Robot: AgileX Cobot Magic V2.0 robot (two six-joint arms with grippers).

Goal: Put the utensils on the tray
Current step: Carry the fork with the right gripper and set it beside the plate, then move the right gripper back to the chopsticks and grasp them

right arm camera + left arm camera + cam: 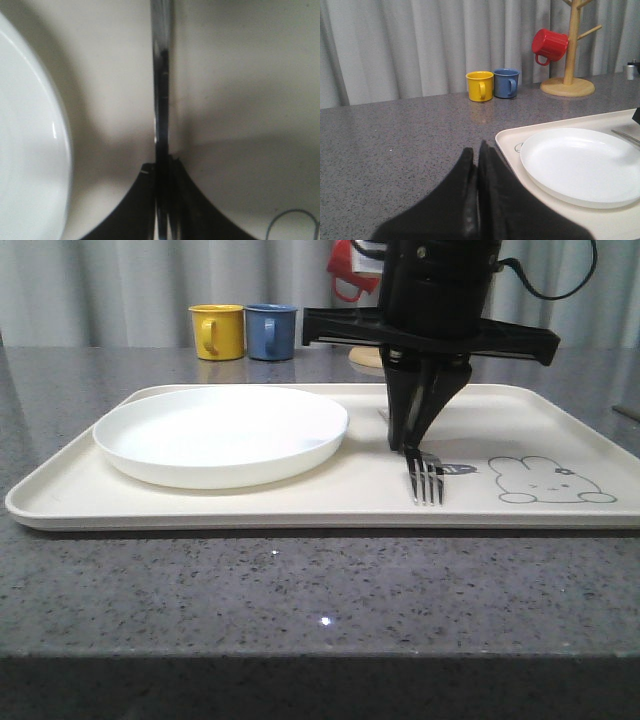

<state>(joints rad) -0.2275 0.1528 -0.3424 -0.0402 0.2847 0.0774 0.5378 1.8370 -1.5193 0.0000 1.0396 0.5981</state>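
Note:
My right gripper should open now: the fork's teeth are inside the tray's rim, over the cream tray's bottom beside the rabbit drawing (552,482).
A silver four-tined fork (427,480) is on the cream tray (300,508), to the right of the plate, with its tines toward the front edge beside the rabbit drawing (552,482). My right gripper (409,445) points straight down and is shut on the fork near its neck. In the right wrist view the handle (161,100) runs out from between the closed fingers (145,200) over the tray floor (240,75). My left gripper (477,150) is shut and holds nothing. It hovers over the grey counter just left of the tray's corner (510,142).
A round white plate (220,432) fills the tray's left half. Behind the tray, a yellow mug (218,331) and a blue mug (271,331) stand by the curtain. A red mug (549,46) hangs on a wooden mug tree (572,45).

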